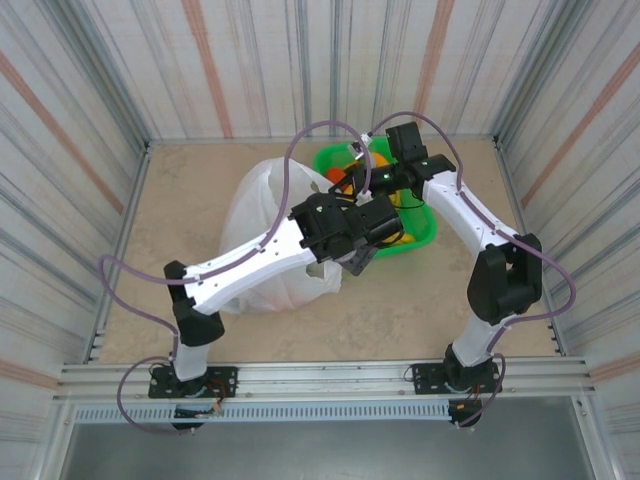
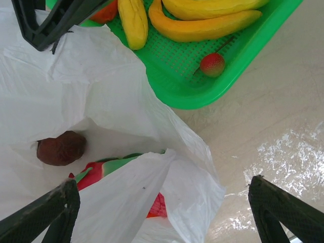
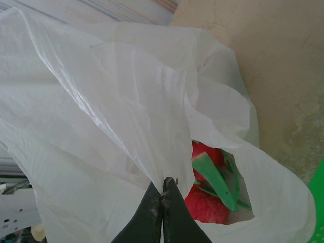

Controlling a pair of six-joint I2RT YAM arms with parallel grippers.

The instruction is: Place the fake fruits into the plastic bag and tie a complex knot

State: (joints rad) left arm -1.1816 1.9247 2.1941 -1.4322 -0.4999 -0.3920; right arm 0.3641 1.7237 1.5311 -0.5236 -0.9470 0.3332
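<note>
I should next grab the plastic bag (image 1: 262,235) with my left gripper by the loose rim flap (image 1: 326,277) opposite my right gripper's fold, so that the knot can be tied.
The white plastic bag (image 1: 262,235) lies left of centre, its mouth towards the green basket. My right gripper (image 3: 162,183) is shut on a fold of the bag's rim (image 3: 152,152) and holds it up. Inside lie a pink-red fruit with green leaves (image 3: 205,202) and a dark maroon fruit (image 2: 62,148). My left gripper (image 2: 162,212) hovers over the bag's mouth near the basket corner, jaws wide apart with nothing between them. In the basket lie yellow-orange bananas (image 2: 202,25) and a small red fruit (image 2: 212,64).
The green basket (image 1: 425,235) sits at the right back, touching the bag's edge. The right arm's black fingers (image 2: 50,23) reach in over the bag. Striped walls close in the beige table on three sides; bare table (image 1: 400,310) lies in front.
</note>
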